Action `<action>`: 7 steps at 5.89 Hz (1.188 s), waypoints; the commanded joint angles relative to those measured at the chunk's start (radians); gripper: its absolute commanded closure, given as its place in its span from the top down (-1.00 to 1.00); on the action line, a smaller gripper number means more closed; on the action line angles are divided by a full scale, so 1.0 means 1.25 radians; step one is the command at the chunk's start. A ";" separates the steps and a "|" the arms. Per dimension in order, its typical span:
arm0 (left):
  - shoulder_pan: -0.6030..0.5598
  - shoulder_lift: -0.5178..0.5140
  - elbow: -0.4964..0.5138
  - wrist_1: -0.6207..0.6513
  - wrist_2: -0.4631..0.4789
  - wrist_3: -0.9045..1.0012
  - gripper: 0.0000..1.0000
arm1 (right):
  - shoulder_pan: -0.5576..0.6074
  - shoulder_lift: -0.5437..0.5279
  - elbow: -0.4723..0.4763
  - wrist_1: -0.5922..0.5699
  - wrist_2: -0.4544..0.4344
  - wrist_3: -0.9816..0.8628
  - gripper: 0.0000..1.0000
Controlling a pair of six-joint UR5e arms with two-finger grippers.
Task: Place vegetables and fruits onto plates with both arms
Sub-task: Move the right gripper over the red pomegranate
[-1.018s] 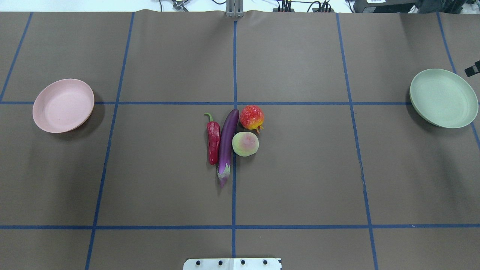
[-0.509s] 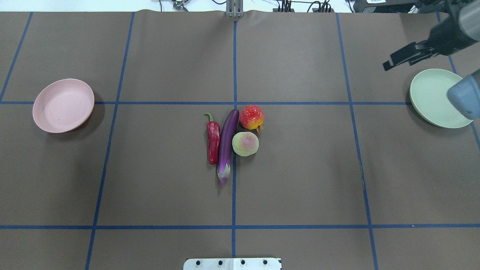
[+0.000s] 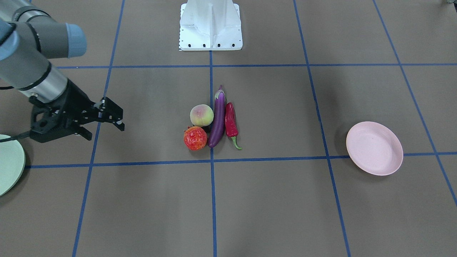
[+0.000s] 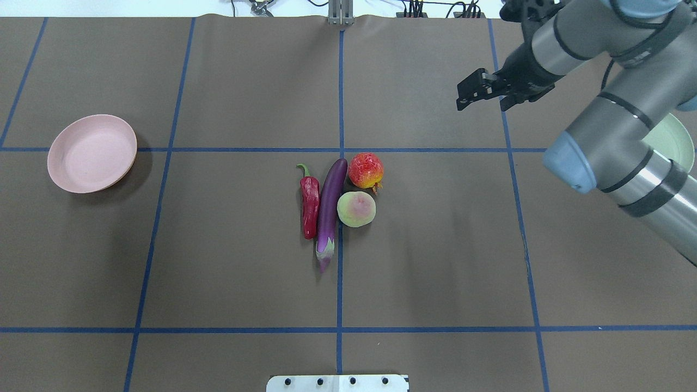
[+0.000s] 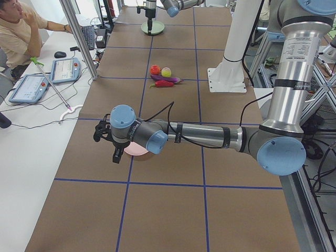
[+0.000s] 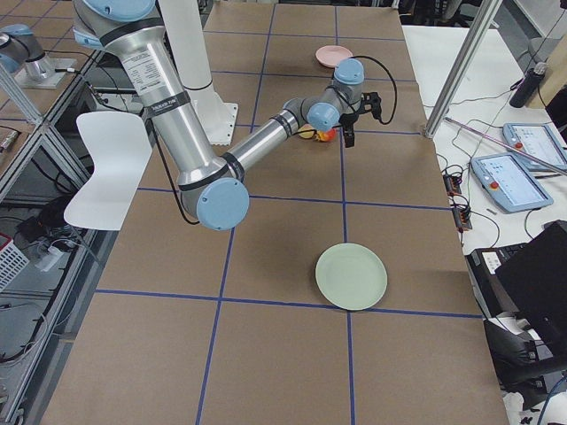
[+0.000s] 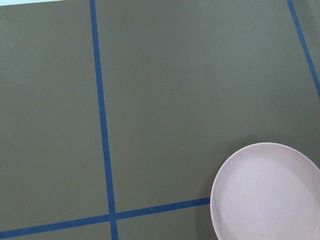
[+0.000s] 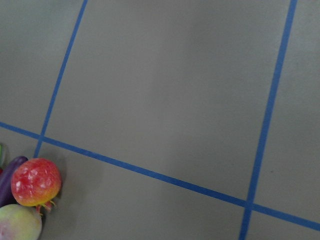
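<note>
The red-orange fruit point(image 4: 366, 170) needs to get onto a plate, so my right gripper will grab it by its rounded sides next.
The purple eggplant point(image 4: 331, 201), the red chili point(image 4: 310, 204), the yellow-green peach point(image 4: 356, 209) and the red-orange fruit point(image 4: 366, 170) lie together at the table's centre. They also show in the front view: eggplant point(image 3: 217, 117), chili point(image 3: 230, 125), peach point(image 3: 201, 115), fruit point(image 3: 195, 137). The pink plate point(image 4: 91, 153) lies empty at the far left. The mint green plate point(image 4: 672, 144) at the far right is partly hidden by my right arm. My right gripper point(image 4: 479, 97) is open and empty, above the table, right of the produce. My left gripper point(image 5: 107, 142) hovers by the pink plate point(image 7: 270, 195), open and empty.
The white base block point(image 3: 210, 25) stands at the robot's edge of the table. Blue tape lines grid the brown mat. An operator point(image 5: 16, 31) sits beside tablets at a side desk. The green plate point(image 6: 352, 276) lies empty in the right side view.
My right arm has swung in from the right edge toward the centre and now covers part of the green plate. The produce and plates have not moved.
</note>
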 commanded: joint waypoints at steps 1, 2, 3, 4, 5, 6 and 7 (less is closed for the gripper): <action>0.000 0.002 0.000 -0.001 -0.001 0.002 1.00 | -0.111 0.152 -0.057 -0.155 -0.139 0.080 1.00; 0.000 0.003 0.000 -0.001 -0.001 0.003 1.00 | -0.173 0.235 -0.150 -0.153 -0.204 0.112 1.00; 0.000 0.003 0.000 -0.001 -0.001 0.003 1.00 | -0.212 0.277 -0.227 -0.132 -0.267 0.113 1.00; 0.001 0.003 0.001 -0.002 -0.001 0.003 1.00 | -0.234 0.280 -0.276 -0.086 -0.274 0.114 1.00; 0.001 0.003 0.001 -0.002 -0.001 0.002 1.00 | -0.250 0.278 -0.290 -0.081 -0.299 0.112 1.00; 0.001 0.003 0.001 -0.002 -0.001 0.002 1.00 | -0.254 0.276 -0.301 -0.082 -0.307 0.097 1.00; 0.001 0.003 0.001 -0.002 -0.001 0.002 1.00 | -0.260 0.274 -0.305 -0.082 -0.309 0.091 1.00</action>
